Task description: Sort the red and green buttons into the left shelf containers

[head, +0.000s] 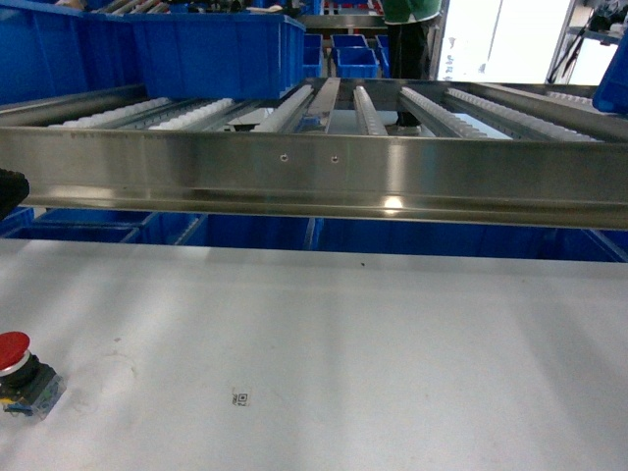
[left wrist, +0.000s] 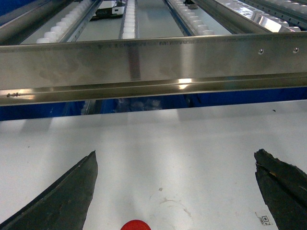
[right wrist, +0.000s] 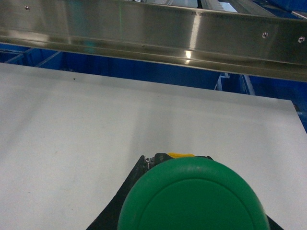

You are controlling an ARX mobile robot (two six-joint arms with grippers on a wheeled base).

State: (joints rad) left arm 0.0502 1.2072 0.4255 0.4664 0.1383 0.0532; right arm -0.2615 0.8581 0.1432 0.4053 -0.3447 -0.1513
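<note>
I will next take the red button by its black-grey body point(head: 35, 387) with my left gripper, so that I can sort the button into a blue shelf container point(head: 218, 55).
The red button point(head: 16, 359), a red mushroom cap on a black-grey body, stands on the white table at the lower left. In the left wrist view its cap point(left wrist: 135, 225) peeks in at the bottom edge, between and behind the spread dark fingers point(left wrist: 67, 196) of my left gripper point(left wrist: 175, 154), which is open and holds nothing. The green button point(right wrist: 192, 203) fills the bottom of the right wrist view, and my right gripper point(right wrist: 204, 167) is shut on it above the table. Large bright-blue containers point(head: 211, 49) sit on the roller shelf at the upper left.
A steel shelf rail point(head: 314, 162) runs across above the table's far edge, with roller tracks point(head: 432, 108) behind it. More blue bins point(head: 255, 234) stand under the shelf. A small printed marker point(head: 240, 397) lies on the white table point(head: 392, 343).
</note>
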